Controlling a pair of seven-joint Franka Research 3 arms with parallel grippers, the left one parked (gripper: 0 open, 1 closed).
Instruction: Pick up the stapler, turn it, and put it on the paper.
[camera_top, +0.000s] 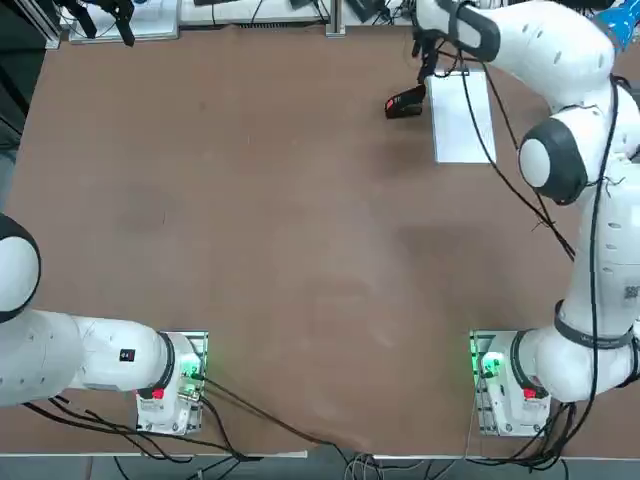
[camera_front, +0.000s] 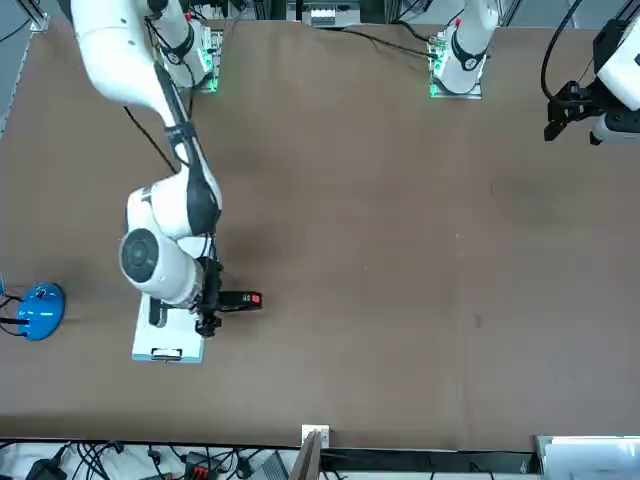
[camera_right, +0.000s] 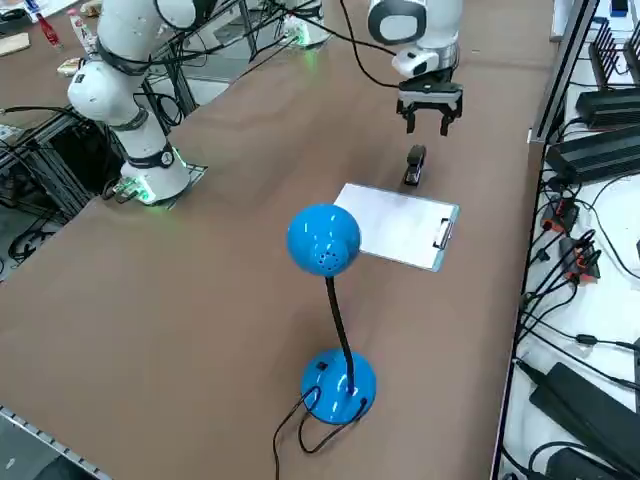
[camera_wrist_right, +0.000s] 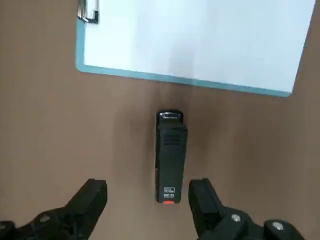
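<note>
The stapler is longer from nose to its red end (camera_front: 256, 298) than my fingers open, so my right gripper should next grip the stapler's narrow sides near its middle.
The stapler (camera_wrist_right: 170, 157) is small and black, with a red patch at the end nearest my fingers. It lies flat on the brown table, its other end pointing at the paper's long edge, a short gap away. The paper (camera_wrist_right: 200, 40) is a white sheet on a light-blue board with a metal clip (camera_wrist_right: 89, 12) at one short end. My right gripper (camera_wrist_right: 146, 186) hovers open above the stapler's red end, a finger on either side and touching nothing. The side view shows the gripper (camera_right: 430, 120) above and just beyond the stapler (camera_right: 415, 165) and the paper (camera_right: 400, 225). From overhead, the stapler (camera_top: 405, 103) sits left of the paper (camera_top: 462, 120).
A blue desk lamp (camera_right: 325, 240) on a round base (camera_right: 340, 385) stands on the table beside the paper, its head clear of the sheet. The table's far edge, with cables and black boxes (camera_right: 590, 150) beyond it, runs close behind the paper.
</note>
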